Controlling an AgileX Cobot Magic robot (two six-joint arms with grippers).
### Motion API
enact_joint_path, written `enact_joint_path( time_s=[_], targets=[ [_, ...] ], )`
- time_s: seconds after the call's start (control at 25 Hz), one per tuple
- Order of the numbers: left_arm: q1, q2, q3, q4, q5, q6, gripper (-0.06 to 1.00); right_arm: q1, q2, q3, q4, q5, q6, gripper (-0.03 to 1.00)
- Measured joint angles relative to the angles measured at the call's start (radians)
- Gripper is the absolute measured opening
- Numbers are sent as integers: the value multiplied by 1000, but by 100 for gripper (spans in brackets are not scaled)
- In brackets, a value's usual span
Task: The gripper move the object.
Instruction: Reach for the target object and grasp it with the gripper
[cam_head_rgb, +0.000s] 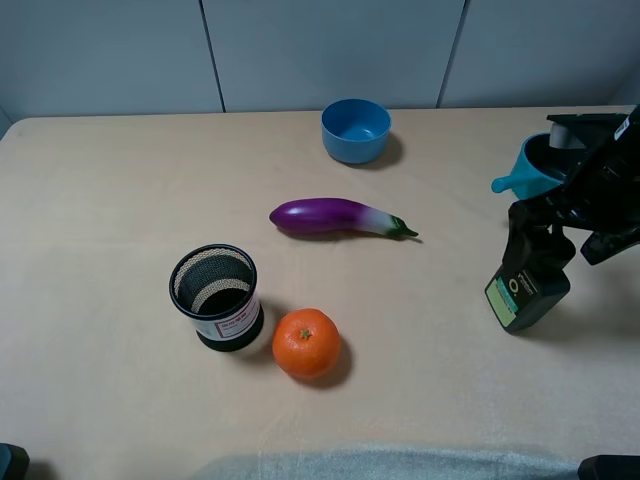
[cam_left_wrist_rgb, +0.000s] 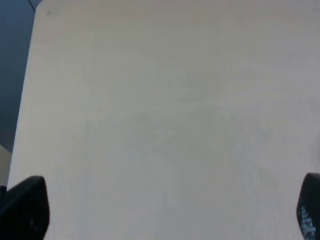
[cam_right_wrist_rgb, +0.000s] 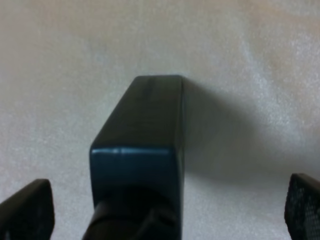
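The bottle needs to be moved, so my right gripper next needs to grab it by the sides of its top part. Its light green label (cam_head_rgb: 502, 301) stays free.
The object, a small dark green-black bottle (cam_head_rgb: 527, 285) with a light green label with a circle mark, stands on the table at the right. My right gripper (cam_head_rgb: 552, 232) is over its top and hides the cap. In the right wrist view the bottle (cam_right_wrist_rgb: 145, 125) sits between the two fingertips (cam_right_wrist_rgb: 27, 210), which stand wide apart and do not touch it; the right gripper (cam_right_wrist_rgb: 165, 207) is open. My left gripper (cam_left_wrist_rgb: 165, 212) is open and empty over bare table, and only its fingertips (cam_left_wrist_rgb: 25, 210) show.
A blue bowl (cam_head_rgb: 356, 130) stands at the back, a purple eggplant (cam_head_rgb: 335, 216) in the middle, and a black mesh cup (cam_head_rgb: 216, 296) and an orange (cam_head_rgb: 306, 343) at the front left. A light blue cup with a handle (cam_head_rgb: 522, 172) is behind my right arm.
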Motion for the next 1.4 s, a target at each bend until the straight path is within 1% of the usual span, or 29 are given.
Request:
enact_joint_path(
  time_s=[0.16, 0.48, 1.0, 1.08, 1.2, 1.28, 1.36, 1.4],
  targets=[
    [0, 0, 0, 0, 0, 0, 99, 0, 19, 25, 10, -35, 0, 69],
    [0, 0, 0, 0, 0, 0, 99, 0, 92, 27, 14, -77, 1, 69],
    [0, 0, 0, 0, 0, 0, 99, 0, 99, 27, 25, -77, 1, 68],
    [0, 0, 0, 0, 0, 0, 99, 0, 99, 27, 26, -77, 1, 63],
    [0, 0, 0, 0, 0, 0, 99, 0, 99, 27, 29, -77, 1, 52],
    [0, 0, 0, 0, 0, 0, 99, 0, 99, 27, 34, -77, 1, 43],
    [0, 0, 0, 0, 0, 0, 99, 0, 99, 27, 44, -77, 1, 31],
    [0, 0, 0, 0, 0, 0, 99, 0, 99, 27, 44, -77, 1, 29]
  ],
)
